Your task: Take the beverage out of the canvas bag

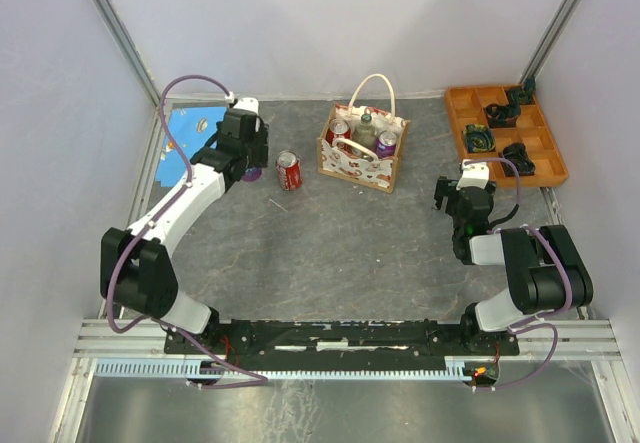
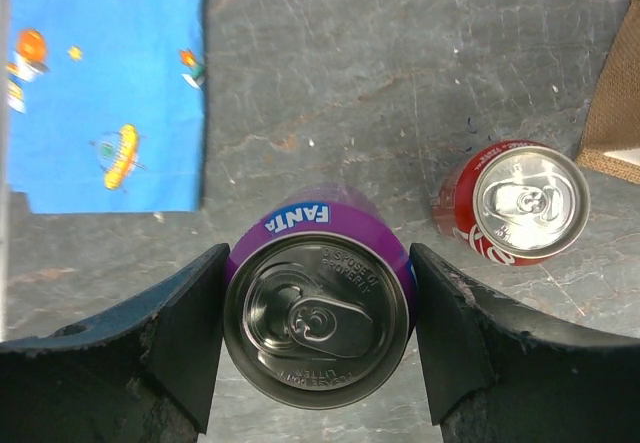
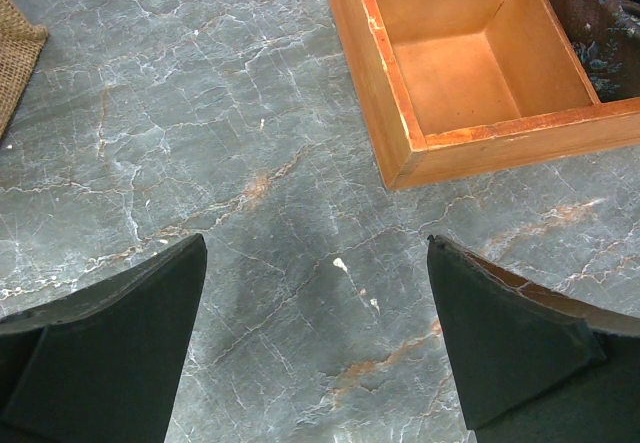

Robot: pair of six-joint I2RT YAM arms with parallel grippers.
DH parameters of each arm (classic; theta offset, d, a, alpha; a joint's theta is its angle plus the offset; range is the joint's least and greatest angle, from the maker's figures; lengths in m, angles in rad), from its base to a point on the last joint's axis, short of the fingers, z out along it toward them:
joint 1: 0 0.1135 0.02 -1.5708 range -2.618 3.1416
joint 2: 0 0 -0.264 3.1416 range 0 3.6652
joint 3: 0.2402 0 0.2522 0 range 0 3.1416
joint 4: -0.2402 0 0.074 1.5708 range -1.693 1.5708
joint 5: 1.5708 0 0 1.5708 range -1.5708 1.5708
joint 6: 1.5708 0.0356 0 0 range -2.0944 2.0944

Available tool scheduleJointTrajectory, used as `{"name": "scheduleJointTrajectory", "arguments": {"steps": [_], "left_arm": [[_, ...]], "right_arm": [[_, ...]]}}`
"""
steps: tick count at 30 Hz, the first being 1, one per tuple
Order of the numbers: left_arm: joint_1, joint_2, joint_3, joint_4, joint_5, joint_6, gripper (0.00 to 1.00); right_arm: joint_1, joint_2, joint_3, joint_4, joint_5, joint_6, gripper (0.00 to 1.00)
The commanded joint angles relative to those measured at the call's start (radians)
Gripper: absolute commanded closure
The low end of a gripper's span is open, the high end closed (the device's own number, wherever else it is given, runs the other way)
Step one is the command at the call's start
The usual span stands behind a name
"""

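Observation:
My left gripper needs to keep holding the Fanta can until it is lower. The Fanta can's top is well above the red cola can's top, so the Fanta can would drop onto the table.
The canvas bag stands upright at the back centre, with a red can, a bottle and a purple-topped can inside it. A corner of the bag shows in the left wrist view. My left gripper is left of the bag. It is shut on an upright purple Fanta can, with a finger against each side. A red cola can stands on the table between this gripper and the bag; it also shows in the left wrist view. My right gripper is open and empty over bare table, right of the bag.
An orange compartment tray with dark objects sits at the back right; its near corner lies just ahead of my right gripper. A blue printed cloth lies at the back left, also in the left wrist view.

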Motion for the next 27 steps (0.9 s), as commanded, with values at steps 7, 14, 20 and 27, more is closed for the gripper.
{"name": "scheduleJointTrajectory", "arguments": {"steps": [7, 14, 20, 27], "left_arm": [[0.064, -0.015, -0.159, 0.341, 0.084, -0.169, 0.97], [0.074, 0.057, -0.158, 0.380, 0.141, -0.194, 0.97], [0.075, 0.148, -0.094, 0.325, 0.157, -0.192, 0.97], [0.074, 0.191, -0.053, 0.250, 0.157, -0.194, 0.93]], "right_arm": [[0.000, -0.001, 0.029, 0.023, -0.006, -0.013, 0.01], [0.001, -0.001, 0.028, 0.022, -0.007, -0.014, 0.01], [0.000, -0.001, 0.029, 0.022, -0.007, -0.013, 0.01], [0.000, -0.001, 0.029, 0.022, -0.006, -0.013, 0.01]]}}
